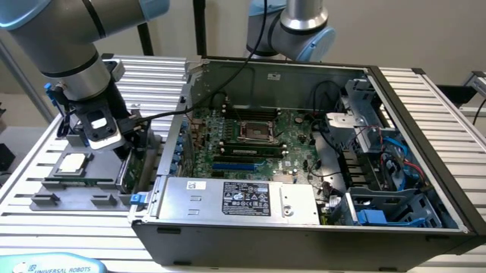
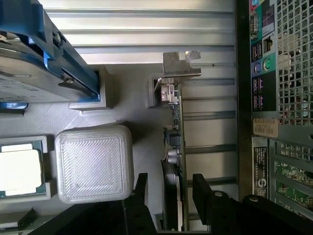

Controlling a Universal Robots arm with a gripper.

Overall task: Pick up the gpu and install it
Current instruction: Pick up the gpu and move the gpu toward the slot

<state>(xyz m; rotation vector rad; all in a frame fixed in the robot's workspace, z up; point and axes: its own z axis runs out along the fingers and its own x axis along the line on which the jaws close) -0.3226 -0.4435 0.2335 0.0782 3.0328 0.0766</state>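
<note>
My gripper grabs the GPU by the end (image 2: 173,208) opposite the GPU's silver bracket (image 2: 178,68) next. That bracket stays free for installing.
The gpu (image 2: 174,122) stands on edge in a slot of the grey holder tray (image 1: 76,196), just outside the computer case. It is a thin green card seen edge-on, with its silver bracket (image 2: 178,66) at the end away from the gripper. My gripper (image 2: 171,200) is open and straddles the card's near end. One black finger (image 2: 142,196) is on the tray side and the other on the case side, each with a small gap to the card. In the exterior view the gripper (image 1: 125,154) hangs low over the gpu (image 1: 131,170) at the tray's edge.
A hard drive with blue rails (image 2: 34,73), a processor chip (image 1: 70,163) and a ribbed grey block (image 2: 93,164) share the tray. The open computer case (image 1: 425,142) lies close beside it, showing the motherboard (image 1: 251,136), a blue slot (image 1: 239,166) and the power supply (image 1: 235,199). Another part of the same arm (image 1: 300,28) shows behind.
</note>
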